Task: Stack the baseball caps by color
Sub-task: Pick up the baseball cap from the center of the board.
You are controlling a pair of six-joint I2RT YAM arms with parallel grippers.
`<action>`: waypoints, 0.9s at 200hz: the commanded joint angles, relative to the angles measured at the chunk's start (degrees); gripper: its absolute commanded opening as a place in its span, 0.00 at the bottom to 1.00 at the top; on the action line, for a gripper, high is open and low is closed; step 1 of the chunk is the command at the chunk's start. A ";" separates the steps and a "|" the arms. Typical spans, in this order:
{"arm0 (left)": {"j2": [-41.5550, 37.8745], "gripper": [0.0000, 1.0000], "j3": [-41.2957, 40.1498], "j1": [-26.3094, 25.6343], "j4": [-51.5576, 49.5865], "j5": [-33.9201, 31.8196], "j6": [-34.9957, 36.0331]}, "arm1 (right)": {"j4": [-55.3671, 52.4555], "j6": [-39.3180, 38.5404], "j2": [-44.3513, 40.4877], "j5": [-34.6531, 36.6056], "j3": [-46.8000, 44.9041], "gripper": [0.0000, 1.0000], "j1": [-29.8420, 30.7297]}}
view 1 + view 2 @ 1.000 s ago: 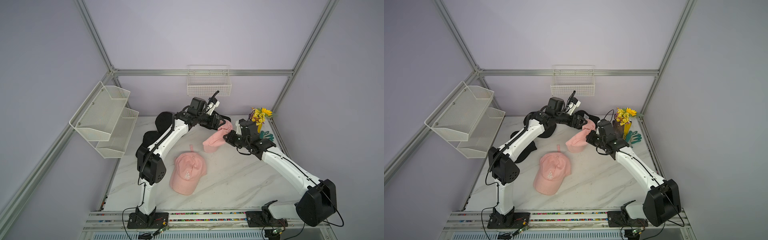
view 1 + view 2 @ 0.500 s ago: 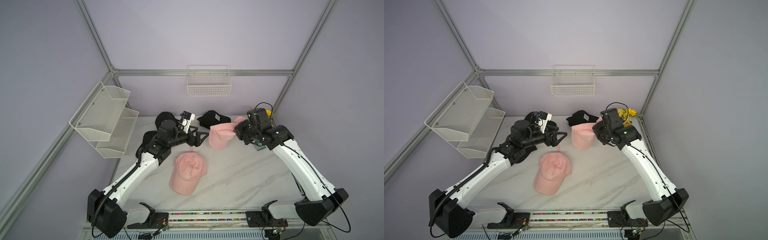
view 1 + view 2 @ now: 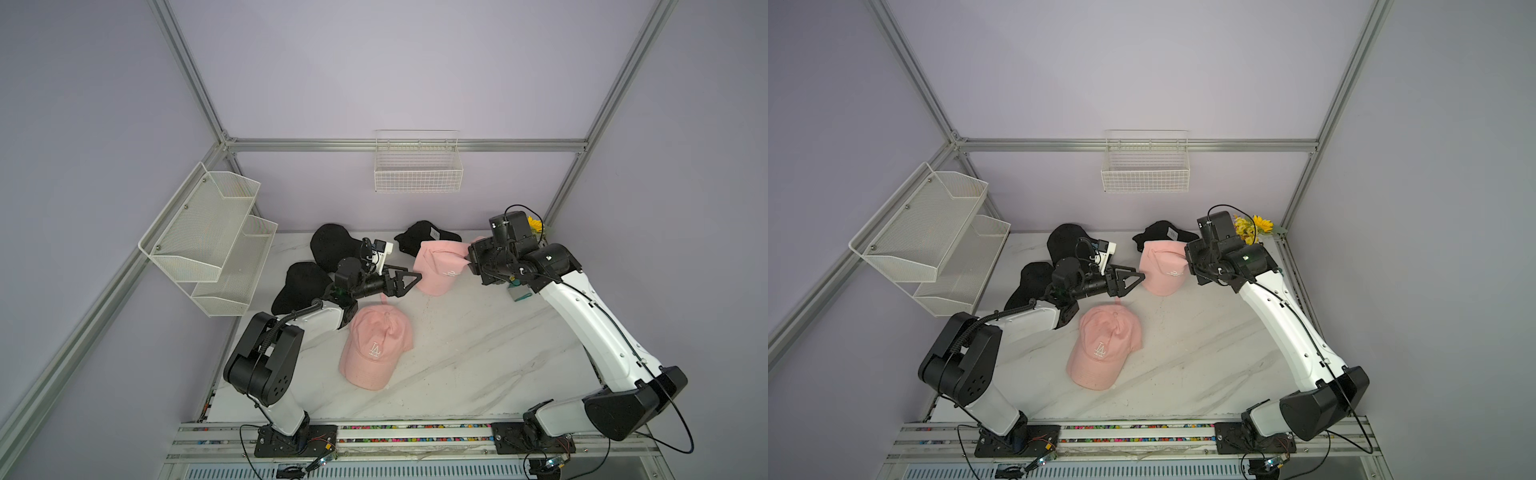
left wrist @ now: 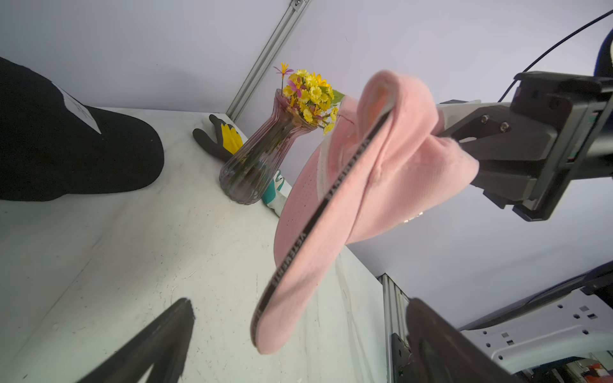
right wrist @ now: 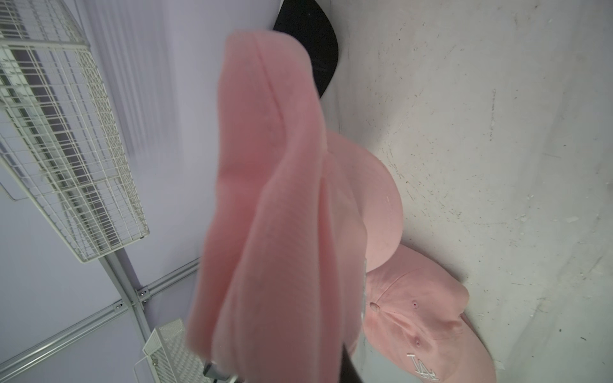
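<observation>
I should grab the pale pink cap by its hanging visor with my left gripper next, so its top stays free to stack over the second pink cap.
My right gripper (image 3: 470, 261) is shut on the crown of a pale pink baseball cap (image 3: 438, 266) (image 4: 348, 205) and holds it in the air, brim hanging down. The end of that brim hangs between the fingers of my left gripper (image 3: 412, 277) (image 4: 298, 315), which stands wide open and grips nothing. A second pink cap (image 3: 376, 345) (image 5: 431, 315) with a white logo lies in the middle of the table. Black caps lie at the back: two at the left (image 3: 332, 249) (image 3: 299, 286), and one with a white tag (image 3: 419, 241) behind the held cap.
A glass vase of yellow flowers (image 4: 255, 159) stands in the back right corner with gloves (image 4: 219, 139) beside it. A wire basket (image 3: 417, 172) hangs on the back wall. A two-tier mesh rack (image 3: 212, 241) juts out from the left wall.
My right arm has lifted the pink cap off the table. My left gripper has pulled back from the far side to beside the held cap and opened wider.
</observation>
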 commanded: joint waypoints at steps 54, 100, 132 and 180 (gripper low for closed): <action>12.81 0.99 -2.86 -2.79 43.04 -8.39 -15.22 | 2.54 11.52 2.47 1.45 8.16 0.00 -0.11; 15.04 0.90 4.30 -7.85 43.40 -12.93 -13.04 | 2.78 13.16 2.12 2.48 8.71 0.00 -0.12; 18.04 0.66 8.83 -8.52 43.42 -14.57 -15.41 | 2.92 13.84 1.89 2.73 9.04 0.00 -0.15; 14.87 0.18 8.15 -8.56 43.46 -14.11 -17.69 | 4.38 8.87 2.37 4.23 7.85 0.32 -1.10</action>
